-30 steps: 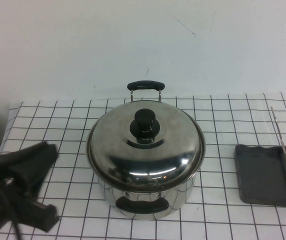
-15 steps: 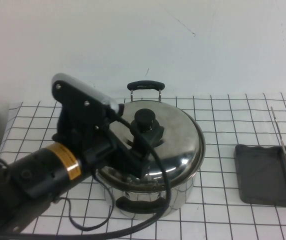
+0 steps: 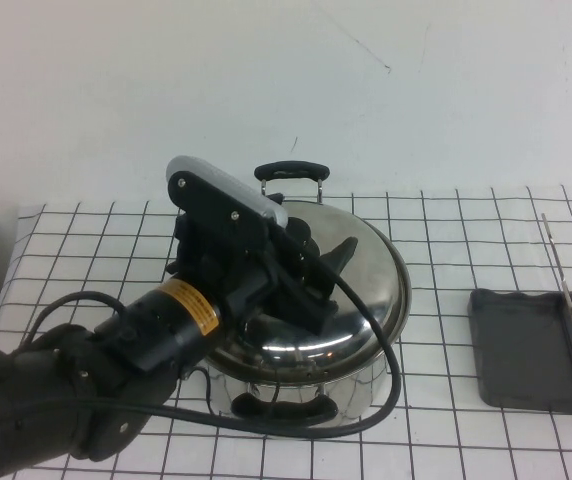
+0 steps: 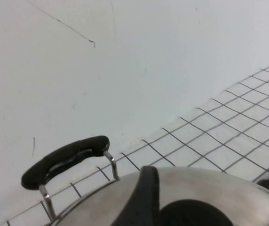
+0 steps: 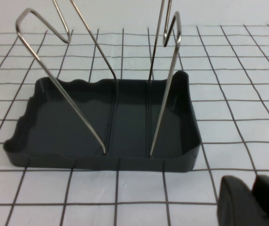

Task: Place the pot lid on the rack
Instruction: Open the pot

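Next, my left gripper takes hold of the lid by its black knob point(image 4: 191, 214), since the lid's steel dome is wide and sloping.
The shiny domed pot lid point(image 3: 371, 290) sits on the steel pot point(image 3: 361, 400) at the table's middle. My left gripper point(image 3: 321, 252) reaches in from the near left and is open, with one finger on each side of the lid's black knob point(image 4: 191, 214). The left wrist view shows the lid point(image 4: 228, 186) just below the fingers point(image 4: 144, 193). The knob is hidden by the gripper in the high view. The dark grey rack point(image 3: 526, 345) with its wire frame point(image 3: 569, 305) lies at the right. My right gripper point(image 5: 253, 200) is shut and empty, just short of the rack point(image 5: 101, 122).
The pot's far black handle point(image 3: 289, 170) stands up behind the lid, and its near handle point(image 3: 281, 408) faces me. A white wall rises close behind the pot. Gridded white tabletop lies between the pot and the rack.
My left arm has swung in from the near left corner, down and over the pot, and its open fingers now straddle the lid's knob. The lid and rack have not moved.
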`<state>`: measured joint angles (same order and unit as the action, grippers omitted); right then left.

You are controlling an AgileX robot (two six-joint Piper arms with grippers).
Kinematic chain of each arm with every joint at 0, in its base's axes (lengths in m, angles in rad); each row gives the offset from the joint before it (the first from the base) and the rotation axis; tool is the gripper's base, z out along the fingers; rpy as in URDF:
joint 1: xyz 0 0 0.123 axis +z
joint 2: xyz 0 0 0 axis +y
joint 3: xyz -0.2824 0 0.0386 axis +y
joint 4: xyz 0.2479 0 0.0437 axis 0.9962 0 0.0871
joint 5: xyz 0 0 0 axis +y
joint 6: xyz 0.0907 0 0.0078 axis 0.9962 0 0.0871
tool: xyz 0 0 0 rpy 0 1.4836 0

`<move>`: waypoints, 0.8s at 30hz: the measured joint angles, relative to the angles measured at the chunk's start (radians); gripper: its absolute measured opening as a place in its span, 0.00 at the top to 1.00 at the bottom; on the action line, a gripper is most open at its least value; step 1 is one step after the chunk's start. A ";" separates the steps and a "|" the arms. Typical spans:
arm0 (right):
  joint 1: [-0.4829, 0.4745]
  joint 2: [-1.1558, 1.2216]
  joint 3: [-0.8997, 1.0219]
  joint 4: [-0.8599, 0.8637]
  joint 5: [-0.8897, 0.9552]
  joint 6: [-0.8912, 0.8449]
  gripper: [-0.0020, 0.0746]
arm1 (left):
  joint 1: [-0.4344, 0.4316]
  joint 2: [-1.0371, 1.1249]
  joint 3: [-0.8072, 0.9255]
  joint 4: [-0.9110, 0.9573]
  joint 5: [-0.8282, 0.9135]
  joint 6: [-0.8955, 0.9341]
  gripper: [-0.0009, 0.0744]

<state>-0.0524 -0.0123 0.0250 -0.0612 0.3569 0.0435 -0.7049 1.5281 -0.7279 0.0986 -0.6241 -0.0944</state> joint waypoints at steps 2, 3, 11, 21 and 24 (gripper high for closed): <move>0.000 0.000 0.000 0.000 0.000 0.000 0.88 | 0.002 0.009 0.000 -0.030 -0.031 0.017 0.10; 0.000 0.000 0.000 0.000 0.000 0.000 0.88 | 0.004 0.013 0.000 -0.039 -0.042 0.022 0.10; 0.000 0.000 0.000 0.000 0.000 0.000 0.88 | 0.036 0.064 -0.001 -0.070 -0.129 -0.039 0.09; 0.000 0.000 0.000 0.000 0.000 0.000 0.88 | 0.036 0.141 -0.002 -0.080 -0.194 -0.094 0.30; 0.000 0.000 0.000 0.000 0.000 0.000 0.88 | 0.036 0.143 -0.002 -0.080 -0.196 -0.096 0.49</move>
<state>-0.0524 -0.0123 0.0250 -0.0612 0.3569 0.0435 -0.6692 1.6708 -0.7302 0.0183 -0.8205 -0.1907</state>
